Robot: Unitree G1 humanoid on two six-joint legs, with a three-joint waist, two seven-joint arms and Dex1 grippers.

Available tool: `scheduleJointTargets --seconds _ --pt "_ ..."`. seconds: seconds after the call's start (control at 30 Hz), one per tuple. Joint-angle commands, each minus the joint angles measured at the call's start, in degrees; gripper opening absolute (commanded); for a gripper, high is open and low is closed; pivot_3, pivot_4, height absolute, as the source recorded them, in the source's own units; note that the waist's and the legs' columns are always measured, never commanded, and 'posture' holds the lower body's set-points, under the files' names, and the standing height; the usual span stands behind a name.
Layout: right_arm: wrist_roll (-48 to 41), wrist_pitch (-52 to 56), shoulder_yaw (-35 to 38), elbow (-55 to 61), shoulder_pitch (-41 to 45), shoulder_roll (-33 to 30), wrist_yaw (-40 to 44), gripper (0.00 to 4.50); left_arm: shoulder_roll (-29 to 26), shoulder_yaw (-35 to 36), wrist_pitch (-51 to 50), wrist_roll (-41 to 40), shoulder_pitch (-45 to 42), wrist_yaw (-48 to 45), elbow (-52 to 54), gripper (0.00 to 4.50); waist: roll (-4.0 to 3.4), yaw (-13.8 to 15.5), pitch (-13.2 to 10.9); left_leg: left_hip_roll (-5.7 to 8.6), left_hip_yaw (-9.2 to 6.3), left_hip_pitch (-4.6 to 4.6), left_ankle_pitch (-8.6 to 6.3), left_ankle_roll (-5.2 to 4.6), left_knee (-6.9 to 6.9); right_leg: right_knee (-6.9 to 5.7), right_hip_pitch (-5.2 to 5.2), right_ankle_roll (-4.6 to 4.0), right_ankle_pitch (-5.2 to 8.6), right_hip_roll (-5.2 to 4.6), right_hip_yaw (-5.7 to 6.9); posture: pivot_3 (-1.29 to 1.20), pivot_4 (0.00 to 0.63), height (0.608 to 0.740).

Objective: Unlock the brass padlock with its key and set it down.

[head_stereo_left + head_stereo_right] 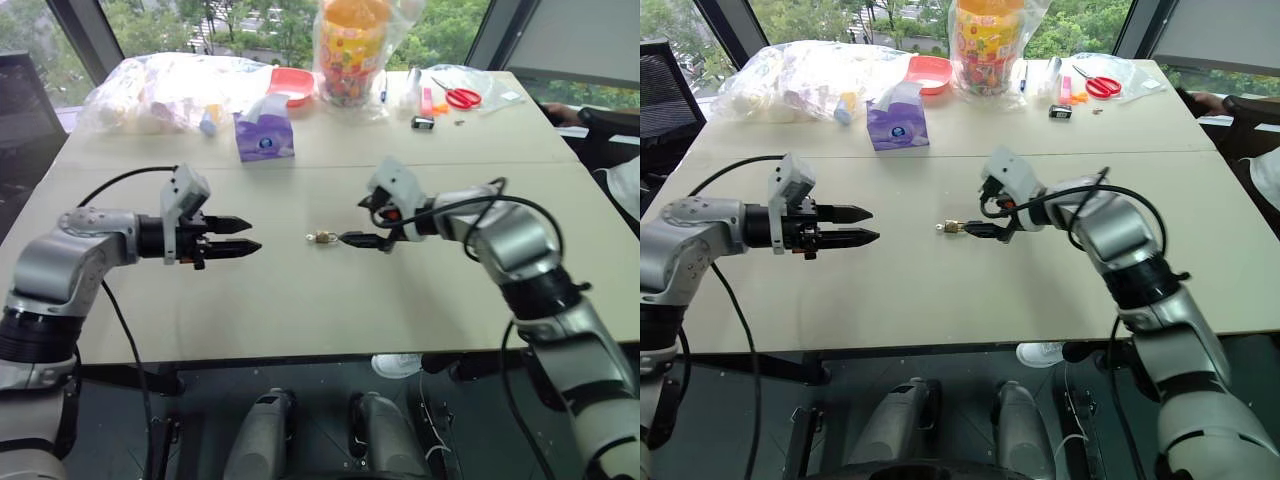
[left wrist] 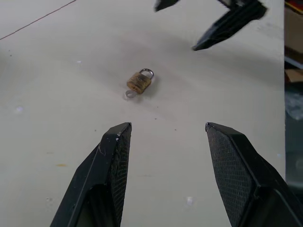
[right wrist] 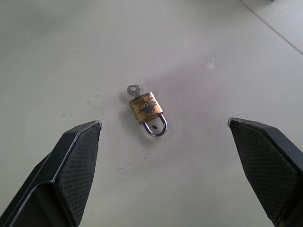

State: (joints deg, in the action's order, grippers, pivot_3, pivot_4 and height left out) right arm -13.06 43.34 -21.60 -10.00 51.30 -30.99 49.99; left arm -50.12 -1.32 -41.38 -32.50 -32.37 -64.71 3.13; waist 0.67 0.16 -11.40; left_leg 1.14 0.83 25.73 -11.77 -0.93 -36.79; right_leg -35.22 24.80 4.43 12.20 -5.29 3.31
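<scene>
My right gripper should next grab the brass padlock by the sides of its body (image 1: 322,238) (image 3: 146,108), so the key stays free to turn.
The brass padlock (image 3: 148,109) lies flat on the pale table (image 1: 300,300), silvery shackle toward my right arm. The small silver key (image 3: 134,89) sticks out of its body. Nothing touches it. My right gripper (image 1: 352,221) hangs just right of the padlock (image 1: 322,237), jaws spread wide and empty, the lower fingertip (image 1: 343,238) close beside it. Further left of the lock, my left gripper (image 1: 252,235) points toward it, open and holding nothing. In the left wrist view the padlock (image 2: 139,82) lies ahead of that gripper's fingers, with the right gripper's fingertips (image 2: 199,45) beyond it.
At the table's far side stand a purple tissue box (image 1: 264,135), a red bowl (image 1: 291,85), an orange jar in a plastic bag (image 1: 350,45), clear bags (image 1: 160,90), red scissors (image 1: 462,97) and a small black-and-silver object (image 1: 422,122).
</scene>
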Motion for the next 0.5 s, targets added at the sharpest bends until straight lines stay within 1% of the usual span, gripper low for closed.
scheduleJointTargets --seconds 0.03,0.13,0.27,0.5 --pt "4.8 -8.3 -2.7 -11.0 5.0 3.9 2.3 4.5 -1.2 1.2 1.5 1.0 0.1 -1.0 0.9 2.59 0.01 -0.2 0.0 -0.01 0.08 0.01 0.0 -0.02 0.01 -0.05 0.04 0.15 -0.07 0.01 -0.04 0.0 0.15 0.74" --pt "7.5 -13.8 -3.7 -19.9 8.0 7.4 4.3 4.5 -0.1 3.4 0.9 0.5 2.3 1.7 2.4 2.59 0.01 -0.7 0.0 -0.01 0.2 0.0 0.0 -0.04 -0.01 -0.13 0.06 0.2 -0.08 0.03 -0.09 0.0 0.15 0.74" --pt "10.0 -18.8 -3.5 -27.6 10.0 10.1 6.1 4.5 2.1 6.6 -1.3 -1.8 7.3 5.8 7.1 2.59 0.01 -1.0 0.0 -0.01 0.2 -0.08 -0.01 -0.05 -0.1 -0.23 0.01 0.22 -0.08 0.04 -0.14 0.0 0.15 0.74" --pt "12.7 -23.8 -2.3 -34.9 11.4 13.4 7.9 4.5 3.2 8.6 -2.6 -2.7 12.7 9.9 11.3 2.59 0.01 -1.1 0.0 -0.04 0.24 -0.32 0.01 0.0 -0.11 -0.54 0.0 0.2 -0.08 0.04 -0.26 0.0 0.15 0.74"
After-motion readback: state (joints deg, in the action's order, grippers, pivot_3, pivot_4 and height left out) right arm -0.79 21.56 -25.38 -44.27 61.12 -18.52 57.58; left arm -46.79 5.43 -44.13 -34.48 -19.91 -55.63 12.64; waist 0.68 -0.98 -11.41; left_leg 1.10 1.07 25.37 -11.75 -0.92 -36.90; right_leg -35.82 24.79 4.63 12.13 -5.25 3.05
